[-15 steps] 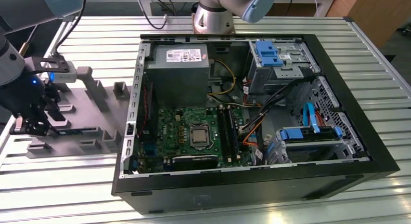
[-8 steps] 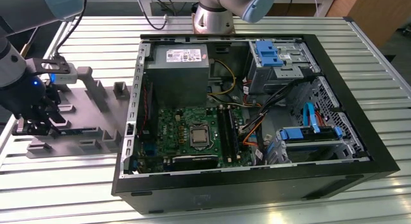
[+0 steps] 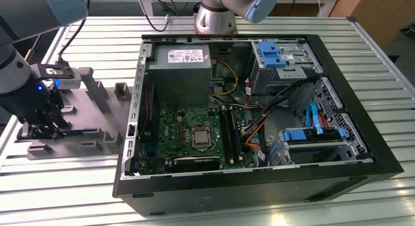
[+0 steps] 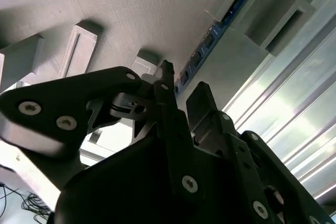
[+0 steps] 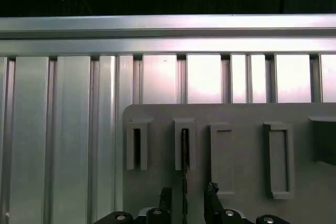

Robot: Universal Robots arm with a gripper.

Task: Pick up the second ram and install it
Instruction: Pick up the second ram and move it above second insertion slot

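Observation:
Next, my gripper grabs the ram's flat sides clear of the holder block to install the second ram, since the holder block wraps the ram's far end.
The second ram stands on edge in a slot of the grey holder plate. In the second wrist view the ram shows as a thin dark board with small chips, running along the holder plate. My gripper is open, with one black finger on each side of the ram's near end and a small gap on both sides. The same straddle shows at my gripper in the second wrist view. In the exterior view my gripper hangs low over the holder plate, at the exterior view's left of the computer.
An open computer case lies on the slatted aluminium table. Inside are the green motherboard, long black memory slots, a grey power supply, blue drive brackets and loose cables. Raised holder blocks stand on the plate.

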